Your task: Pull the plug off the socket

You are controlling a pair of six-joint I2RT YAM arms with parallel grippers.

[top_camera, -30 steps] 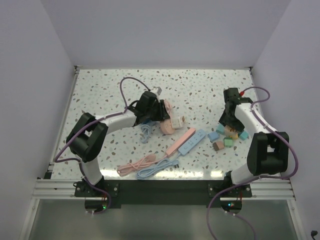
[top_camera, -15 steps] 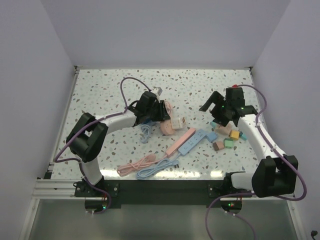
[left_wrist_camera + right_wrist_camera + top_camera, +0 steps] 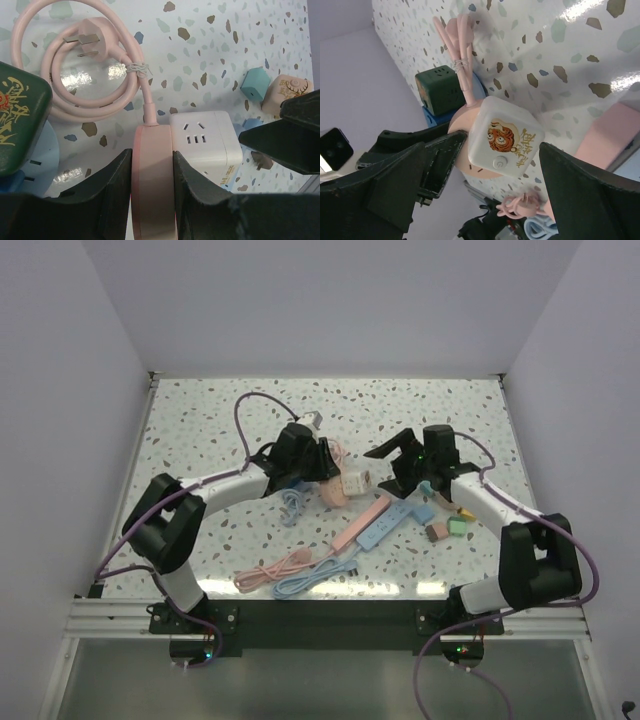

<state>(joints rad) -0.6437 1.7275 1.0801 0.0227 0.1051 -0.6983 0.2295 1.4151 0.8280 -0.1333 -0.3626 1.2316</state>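
Note:
The cube plug (image 3: 357,483) (image 3: 506,137) needs to come straight off the socket. My right gripper will grab the cube plug on either side of its tiger face next.
A round pink socket (image 3: 152,200) with a pink cord coiled behind it (image 3: 95,95) has a white cube plug (image 3: 202,145) stuck on its face. My left gripper (image 3: 151,160) is shut on the socket's rim, holding it on edge; in the top view the left gripper (image 3: 322,464) is left of the cube (image 3: 356,481). My right gripper (image 3: 482,150) is open, with its jaws on either side of the tiger-printed cube (image 3: 507,135) and not touching it. It shows in the top view (image 3: 388,466) just right of the cube.
A dark green cube (image 3: 20,125) on a blue block sits by the left gripper. A pink power strip (image 3: 362,522) and a blue one (image 3: 388,524) lie in front, with coiled pink (image 3: 275,570) and blue (image 3: 310,580) cables. Small coloured blocks (image 3: 452,522) lie right.
My right arm swung left from the coloured blocks to the white cube and its jaws opened. My left gripper kept hold of the pink socket, barely moving.

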